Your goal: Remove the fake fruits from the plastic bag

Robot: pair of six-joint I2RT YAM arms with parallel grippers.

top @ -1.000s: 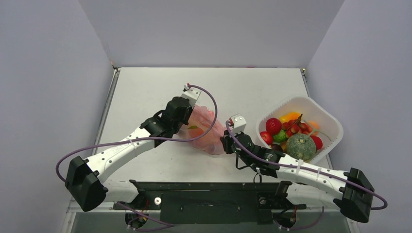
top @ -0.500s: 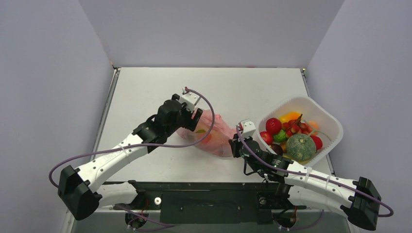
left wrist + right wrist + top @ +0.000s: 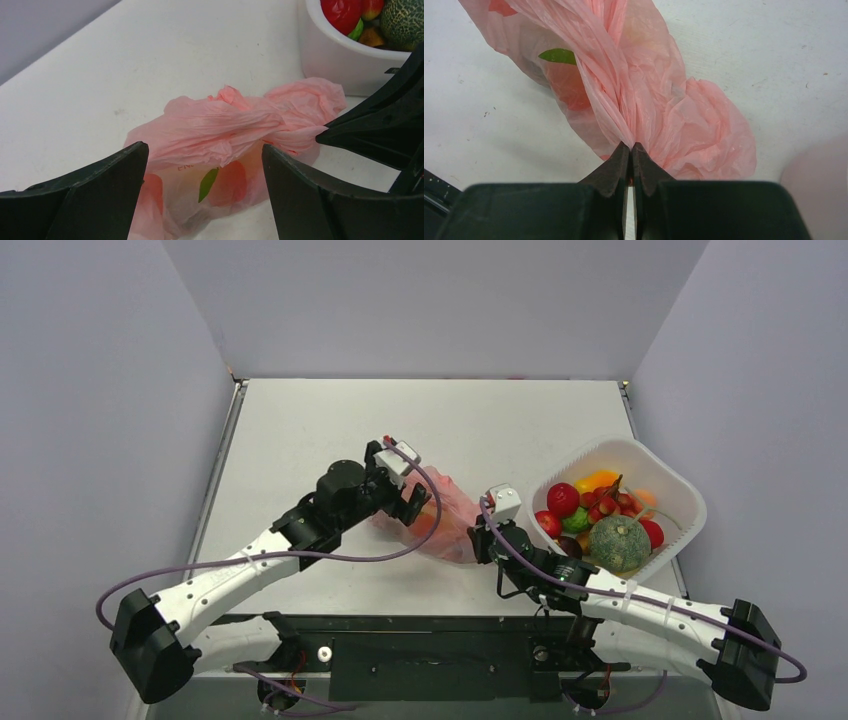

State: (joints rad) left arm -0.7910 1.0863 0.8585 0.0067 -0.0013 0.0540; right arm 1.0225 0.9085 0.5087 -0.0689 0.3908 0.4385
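My open fingers are above the bag (image 3: 445, 523), so closing now would miss it. My left gripper lowers first, then closes on the bag.
The pink plastic bag (image 3: 445, 523) lies crumpled on the table between my two grippers. My right gripper (image 3: 631, 145) is shut on a twisted strand of the plastic bag (image 3: 649, 100) at its right end. My left gripper (image 3: 204, 146) stands open just over the plastic bag (image 3: 235, 125), one finger on each side, touching nothing. Through the film an orange-red fake fruit (image 3: 227, 182) with a green leaf (image 3: 207, 184) shows, and a second reddish one (image 3: 152, 192) sits to its left. The same fruit (image 3: 569, 85) appears in the right wrist view.
A white basket (image 3: 670, 490) stands at the right, close to the bag, holding several fake fruits, among them a green melon (image 3: 618, 542) and a red one (image 3: 562, 498). Its wall (image 3: 340, 60) is just behind the bag. Grey walls enclose the table.
My left gripper has opened and let go of the bag, and now hangs over its middle. My right gripper has closed on the bag's right end and drawn it slightly rightward.
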